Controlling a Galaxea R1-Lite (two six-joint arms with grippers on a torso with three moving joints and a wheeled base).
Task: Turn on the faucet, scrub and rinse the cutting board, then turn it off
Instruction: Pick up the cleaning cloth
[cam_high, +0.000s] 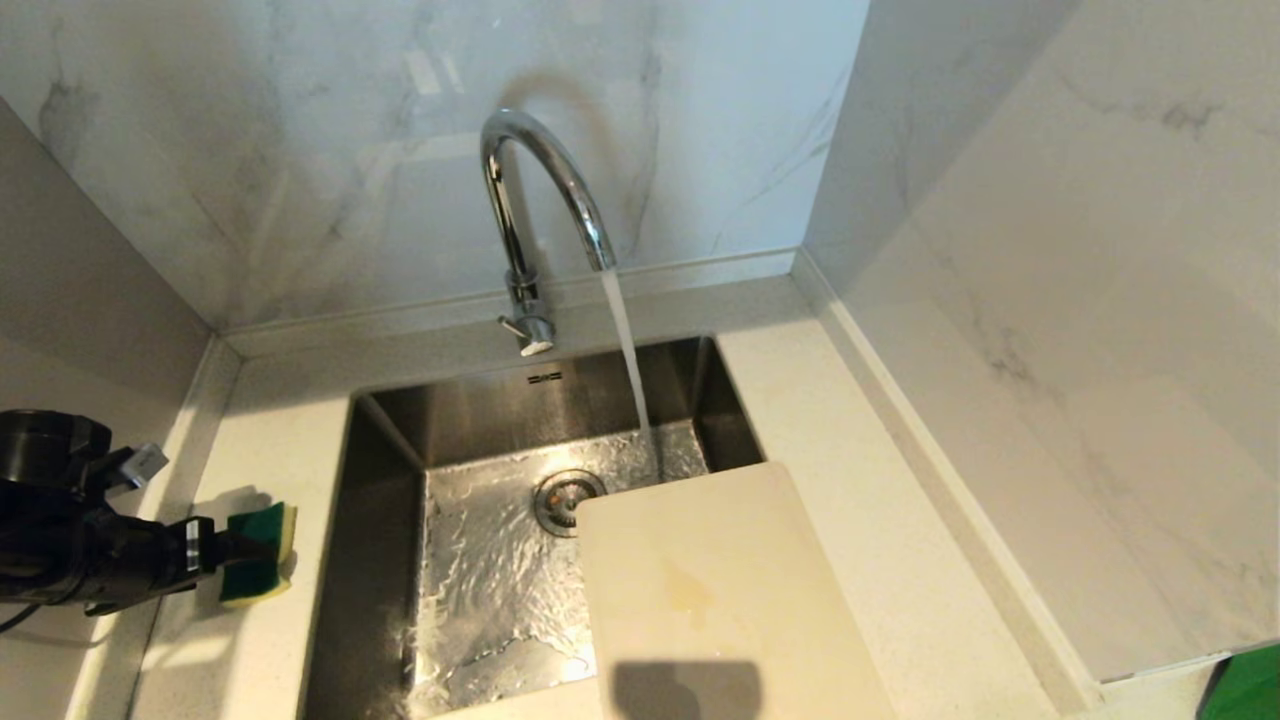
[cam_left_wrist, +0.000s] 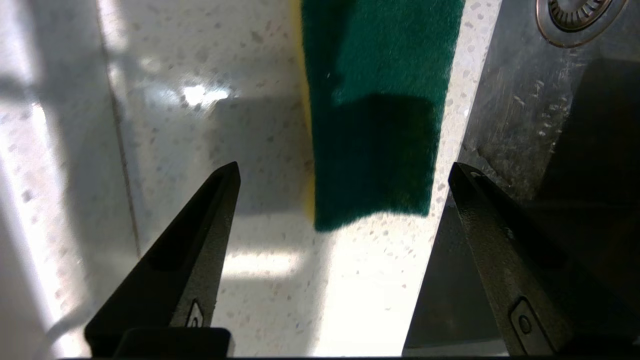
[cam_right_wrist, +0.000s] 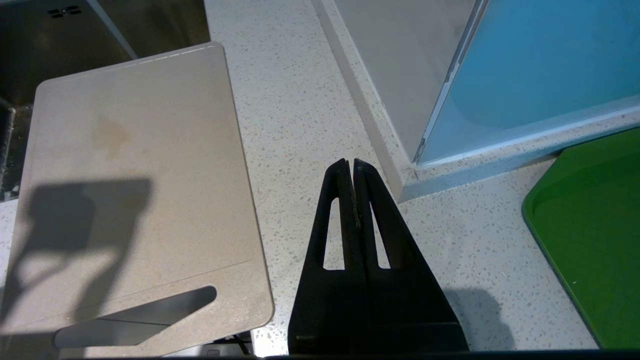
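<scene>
I need to move my left gripper forward and down before I close it on the sponge. My fingers are still short of the green middle.
Water runs from the chrome faucet into the steel sink. The cream cutting board lies flat over the sink's right side and the counter, with a yellowish stain and its slot handle at the near end. A green-and-yellow sponge lies on the counter left of the sink. My left gripper hovers at the sponge's near end. In the left wrist view the left gripper is open wide, with the sponge just ahead of the tips. My right gripper is shut and empty over the counter right of the board.
Marble walls close in behind the sink and on the right. The sink drain sits just left of the board's far corner. A green tray lies on the counter at the far right, beside a blue panel.
</scene>
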